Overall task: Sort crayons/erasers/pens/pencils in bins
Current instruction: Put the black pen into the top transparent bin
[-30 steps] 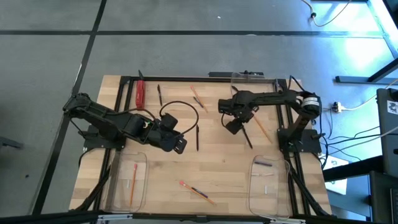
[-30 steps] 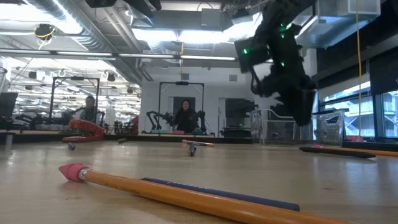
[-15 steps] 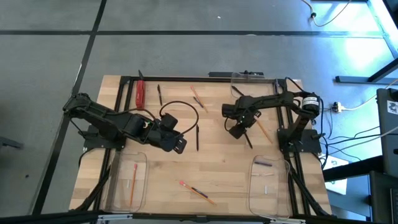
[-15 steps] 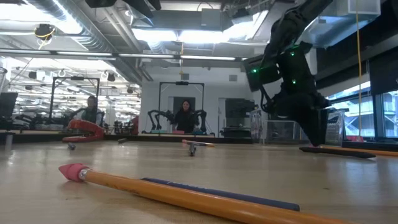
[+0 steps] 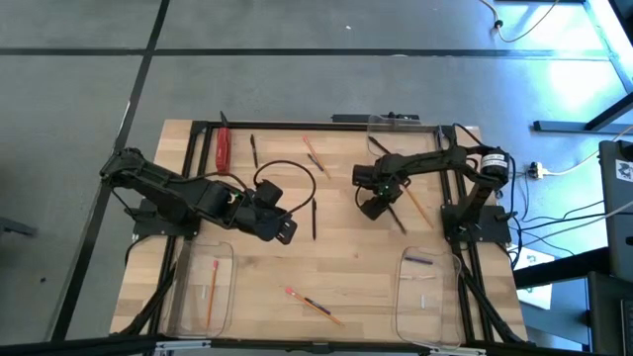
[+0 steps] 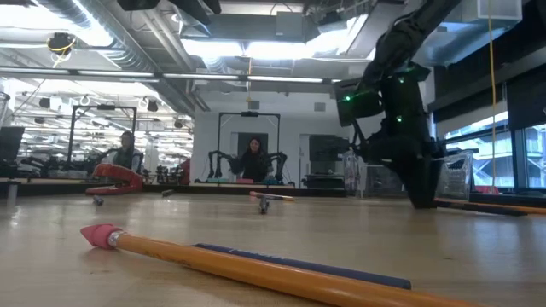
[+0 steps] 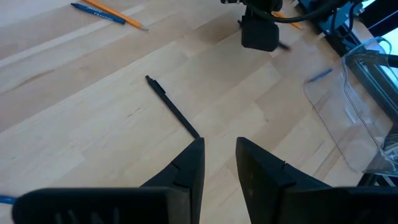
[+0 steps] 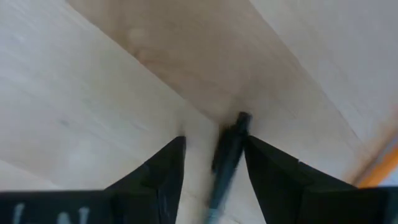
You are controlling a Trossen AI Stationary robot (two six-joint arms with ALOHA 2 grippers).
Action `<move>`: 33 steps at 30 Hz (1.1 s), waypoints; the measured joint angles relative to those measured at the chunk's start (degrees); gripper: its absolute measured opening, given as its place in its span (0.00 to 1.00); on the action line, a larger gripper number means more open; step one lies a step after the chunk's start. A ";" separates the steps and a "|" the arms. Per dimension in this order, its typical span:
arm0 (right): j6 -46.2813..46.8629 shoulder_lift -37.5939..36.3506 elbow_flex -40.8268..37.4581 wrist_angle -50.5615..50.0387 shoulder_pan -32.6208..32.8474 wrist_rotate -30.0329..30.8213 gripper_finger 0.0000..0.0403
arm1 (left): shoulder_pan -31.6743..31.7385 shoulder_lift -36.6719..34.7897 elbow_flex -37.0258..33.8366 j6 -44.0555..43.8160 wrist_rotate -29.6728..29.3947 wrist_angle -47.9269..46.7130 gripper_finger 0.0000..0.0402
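My right gripper closes on the black pen's clip end (image 8: 231, 140) now, since my right gripper's fingers reach down on either side of the clip end.
My right gripper (image 5: 371, 208) (image 8: 214, 142) points down, low over the table, and is open. A black pen (image 8: 227, 155) (image 5: 396, 222) lies on the wood between its two fingers, along the gap; I see no touch. My left gripper (image 5: 285, 229) (image 7: 219, 142) hangs above the table's middle, open with a narrow gap and nothing in it. Another black pen (image 7: 171, 106) (image 5: 315, 218) lies flat in front of it. An orange pencil (image 5: 415, 206) lies just right of the right gripper.
Clear bins stand at the near left (image 5: 188, 297), near right (image 5: 440, 307) and far edge (image 5: 401, 123). A pencil and a blue stick (image 5: 312, 305) lie near the front edge, more sticks (image 5: 315, 153) and a red thing (image 5: 224, 148) at the back. A black cable (image 5: 287, 168) loops mid-table.
My right gripper has come down toward the table and a little toward the right edge, settling with its open fingers around the black pen. The pen has moved a little to the right.
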 joint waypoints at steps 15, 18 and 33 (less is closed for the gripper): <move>-0.12 -0.14 -1.36 1.53 -0.31 -0.33 0.39 | 0.00 0.00 0.00 -0.02 0.00 0.00 0.21; 0.10 -0.12 -1.38 1.68 -0.28 -0.35 0.34 | 0.00 0.00 0.00 -0.02 0.00 0.00 0.21; -1.91 -0.06 -1.47 2.25 -0.24 -0.44 0.14 | -0.02 0.00 0.00 -0.02 -0.02 0.00 0.21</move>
